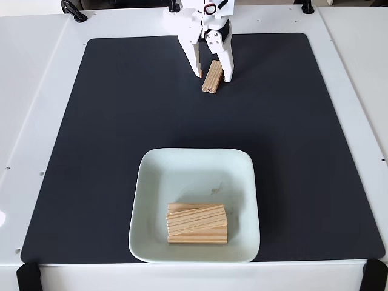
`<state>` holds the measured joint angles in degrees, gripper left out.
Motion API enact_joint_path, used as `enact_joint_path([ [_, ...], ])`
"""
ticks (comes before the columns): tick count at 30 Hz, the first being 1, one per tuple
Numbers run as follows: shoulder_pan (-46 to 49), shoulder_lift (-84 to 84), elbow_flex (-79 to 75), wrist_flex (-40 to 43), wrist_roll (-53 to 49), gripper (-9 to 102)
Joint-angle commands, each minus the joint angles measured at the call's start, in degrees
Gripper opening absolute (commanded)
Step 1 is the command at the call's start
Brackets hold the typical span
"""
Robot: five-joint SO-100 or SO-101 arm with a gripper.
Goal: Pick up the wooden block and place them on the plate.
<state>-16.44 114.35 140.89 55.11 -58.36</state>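
Observation:
My gripper needs to place the loose wooden block on the plate [194,167], so it should grab the block by its long sides next.
A wooden block [212,77] lies on the black mat [109,121] near the far edge, tilted a little off straight. My white gripper [213,76] comes down from the top of the fixed view and straddles the block's far end, one fingertip on each side, jaws open. The pale mint-green plate [194,167] sits at the near middle of the mat. Wooden blocks [197,223] are stacked in its near half, the top one skewed slightly.
The mat covers most of a white table [36,91]. Black clamps sit at the table's far corners [74,11] and near corners [27,276]. Bare mat lies between the gripper and the plate.

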Motion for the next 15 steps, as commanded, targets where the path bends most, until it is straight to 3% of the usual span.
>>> enact_joint_path([
  [1,0.0,0.7,0.9,-0.6,-0.4,18],
  [8,-0.1,0.7,0.6,-0.7,-0.1,-1],
  [15,-0.1,1.8,-2.7,-1.1,0.7,0],
])
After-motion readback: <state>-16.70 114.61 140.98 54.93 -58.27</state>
